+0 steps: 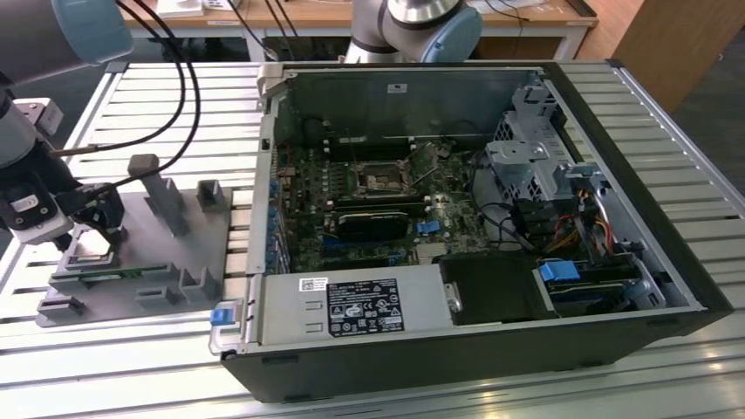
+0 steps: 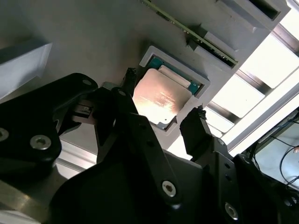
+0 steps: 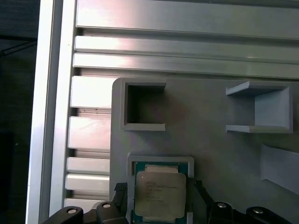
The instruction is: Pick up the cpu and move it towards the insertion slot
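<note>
The gripper will next grab the cpu by the cpu's side edges, where the tray's rim has gaps, because the raised rim goes around the cpu's corners.
The cpu is a small square chip with a silvery top. It lies flat in a square recess of the grey plastic tray. My gripper is open just above it, one black fingertip on each side and a small gap to each chip edge. The first wrist view shows the same: cpu between the fingers, untouched. In the exterior view my gripper hangs over the tray at the exterior view's left. The insertion slot sits far off on the green motherboard inside the open computer case.
A narrow green memory stick stands in a tray holder close to the cpu. Upright grey posts rise from the tray. The case wall stands between tray and motherboard. Cables hang near the arm. The table is slatted aluminium.
</note>
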